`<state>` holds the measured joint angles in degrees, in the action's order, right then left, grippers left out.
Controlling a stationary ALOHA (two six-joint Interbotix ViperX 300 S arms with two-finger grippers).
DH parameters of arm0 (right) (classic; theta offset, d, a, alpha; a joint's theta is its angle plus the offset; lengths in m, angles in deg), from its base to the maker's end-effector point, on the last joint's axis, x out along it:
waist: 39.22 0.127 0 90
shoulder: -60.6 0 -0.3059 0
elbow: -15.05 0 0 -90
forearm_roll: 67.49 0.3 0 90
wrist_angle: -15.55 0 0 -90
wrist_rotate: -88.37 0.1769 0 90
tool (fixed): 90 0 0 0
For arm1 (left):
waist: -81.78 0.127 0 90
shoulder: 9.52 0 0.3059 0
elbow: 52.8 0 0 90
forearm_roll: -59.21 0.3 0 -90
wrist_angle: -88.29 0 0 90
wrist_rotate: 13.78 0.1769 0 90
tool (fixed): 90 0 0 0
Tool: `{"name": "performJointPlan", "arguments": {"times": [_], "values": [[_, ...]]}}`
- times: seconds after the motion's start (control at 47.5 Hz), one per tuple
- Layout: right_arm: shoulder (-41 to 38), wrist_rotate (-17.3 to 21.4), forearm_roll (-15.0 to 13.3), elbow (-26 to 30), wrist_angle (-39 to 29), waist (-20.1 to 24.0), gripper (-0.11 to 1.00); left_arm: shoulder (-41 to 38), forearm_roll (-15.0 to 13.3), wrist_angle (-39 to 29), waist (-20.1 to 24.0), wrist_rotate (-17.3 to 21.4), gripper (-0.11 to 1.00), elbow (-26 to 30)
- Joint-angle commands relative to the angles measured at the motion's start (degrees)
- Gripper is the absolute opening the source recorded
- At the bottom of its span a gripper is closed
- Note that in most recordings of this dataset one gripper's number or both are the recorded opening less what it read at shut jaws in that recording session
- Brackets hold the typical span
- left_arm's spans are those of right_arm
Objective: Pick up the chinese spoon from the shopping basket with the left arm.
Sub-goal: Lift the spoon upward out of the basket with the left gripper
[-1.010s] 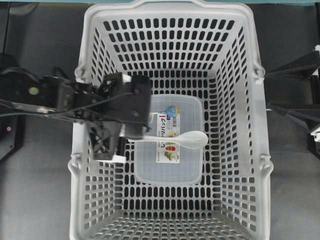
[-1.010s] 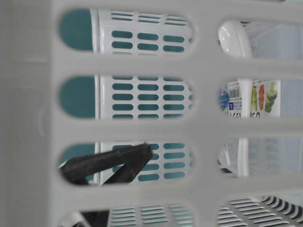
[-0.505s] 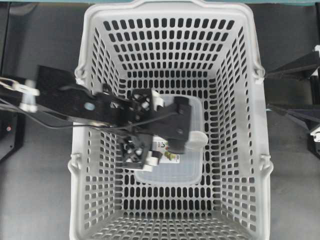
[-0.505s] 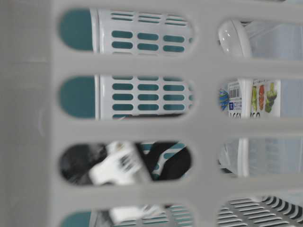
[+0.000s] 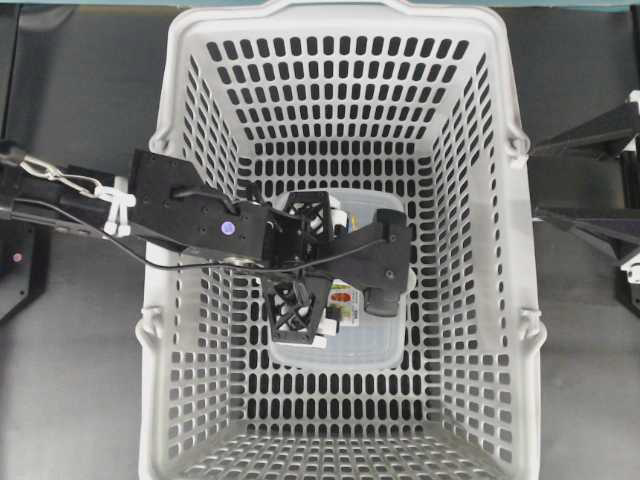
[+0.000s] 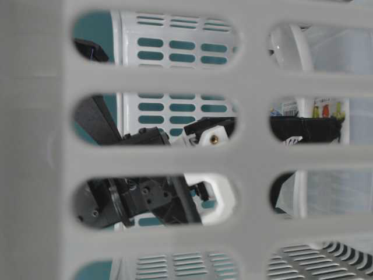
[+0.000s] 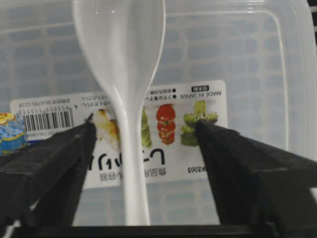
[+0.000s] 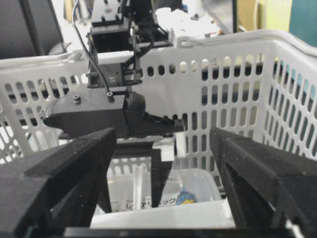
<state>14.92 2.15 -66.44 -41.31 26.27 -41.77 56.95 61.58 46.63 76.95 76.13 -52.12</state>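
Observation:
The chinese spoon's bowl point(image 7: 122, 44) widens out round and sloping, so the left gripper should next grab the slim handle near the bowl point(image 7: 129, 126) across its facing sides.
The chinese spoon point(image 7: 130, 99) is glossy white and lies on the lid of a clear labelled food container point(image 7: 247, 59) on the floor of the shopping basket point(image 5: 345, 12). In the left wrist view its handle runs down between the two black fingers of my left gripper point(image 7: 143, 126), which is open and touches nothing. In the overhead view my left gripper point(image 5: 305, 262) is low inside the basket and hides the spoon. The spoon's bowl shows in the table-level view point(image 6: 285, 46). My right gripper point(image 8: 162, 134) is open and empty outside the basket's right wall.
The container point(image 5: 340, 345) fills the middle of the basket floor. The lattice walls rise steeply around the left arm. The right arm point(image 5: 590, 225) rests beside the basket's right rim.
My left arm has reached further right and down into the basket. Its open gripper now straddles the spoon's handle and covers the spoon from above. The right arm has not moved.

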Motion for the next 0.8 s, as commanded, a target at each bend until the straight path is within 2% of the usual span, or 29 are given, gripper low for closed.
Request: {"name": "performJointPlan", "arguments": {"times": [0.0, 0.084, 0.21, 0.253, 0.463, 0.779], "values": [[-0.26, 0.0, 0.0, 0.7, 0.53, -0.18, 0.73, -0.18, 0.26, 0.09, -0.09, 0.09, 0.76, -0.44], [-0.26, 0.09, 0.0, 0.7, 0.53, -0.18, 0.73, -0.09, 0.26, 0.18, -0.09, 0.44, 0.58, -0.53], [-0.26, 0.09, 0.0, 0.7, 0.53, -0.18, 0.73, 0.09, 0.26, 0.18, 0.0, 0.79, 0.21, -0.18], [-0.26, 0.09, 0.09, 0.7, 0.53, -0.18, 0.73, 0.35, 0.26, 0.18, 0.0, 0.79, 0.13, 0.09], [-0.26, 0.26, 0.09, 0.7, 0.44, -0.18, 0.73, 3.96, 0.18, -3.16, 0.18, 0.53, 0.14, 4.31], [-0.26, 0.44, 0.09, 0.7, 0.44, -0.18, 0.73, 8.79, 0.26, -19.42, -0.09, -1.49, 0.14, 18.54]]}}
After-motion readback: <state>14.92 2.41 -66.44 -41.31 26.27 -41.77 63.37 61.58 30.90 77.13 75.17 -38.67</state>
